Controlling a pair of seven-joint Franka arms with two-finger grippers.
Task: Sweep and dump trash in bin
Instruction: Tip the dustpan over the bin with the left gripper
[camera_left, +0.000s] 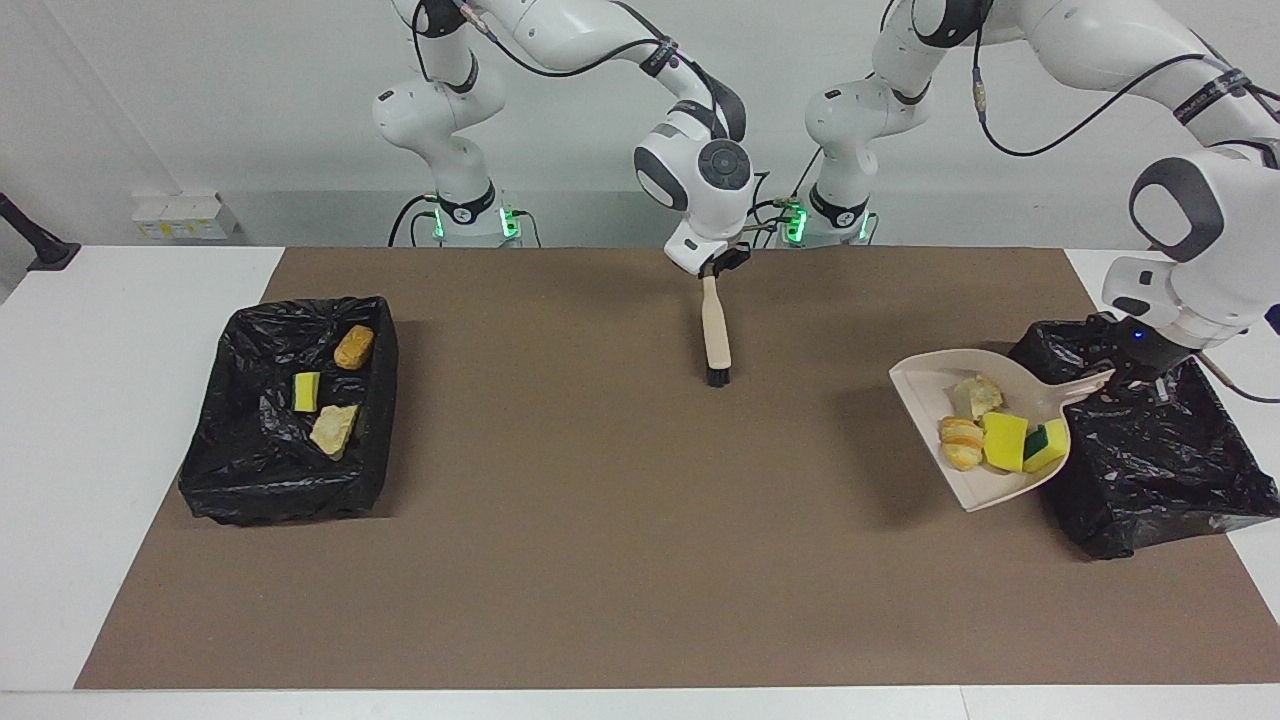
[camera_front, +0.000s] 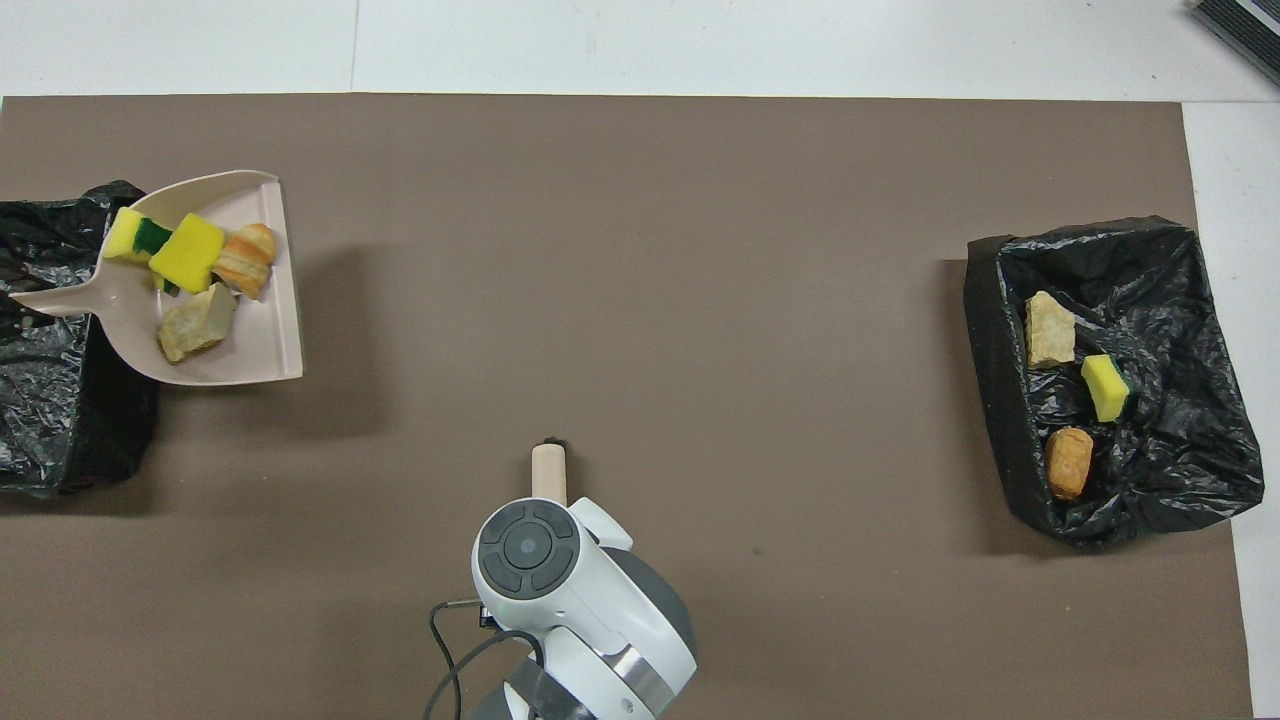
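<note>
The beige brush (camera_front: 549, 473) is low over the brown mat with its shadow close beside it, so the robot's right gripper will let it go.
A beige dustpan (camera_left: 935, 400) (camera_front: 255, 345) hangs level above the mat, its rear over the rim of a black-bagged bin (camera_left: 1150, 460) (camera_front: 50, 400) at the left arm's end. It carries trash: yellow sponge chunks (camera_left: 1005, 440) (camera_front: 188, 252) and tan bread lumps (camera_left: 962, 443) (camera_front: 245, 260). My left gripper (camera_left: 1128, 378) is shut on the dustpan's handle over the bin; the overhead view does not show it. My right gripper (camera_left: 712, 268) is shut on a beige brush (camera_left: 716, 330) (camera_front: 549, 473), which lies on the mat's middle, close to the robots.
A second black-bagged bin (camera_left: 290, 410) (camera_front: 1120, 380) stands at the right arm's end and holds three scraps, one yellow and two tan. A brown mat (camera_left: 600, 520) covers the white table.
</note>
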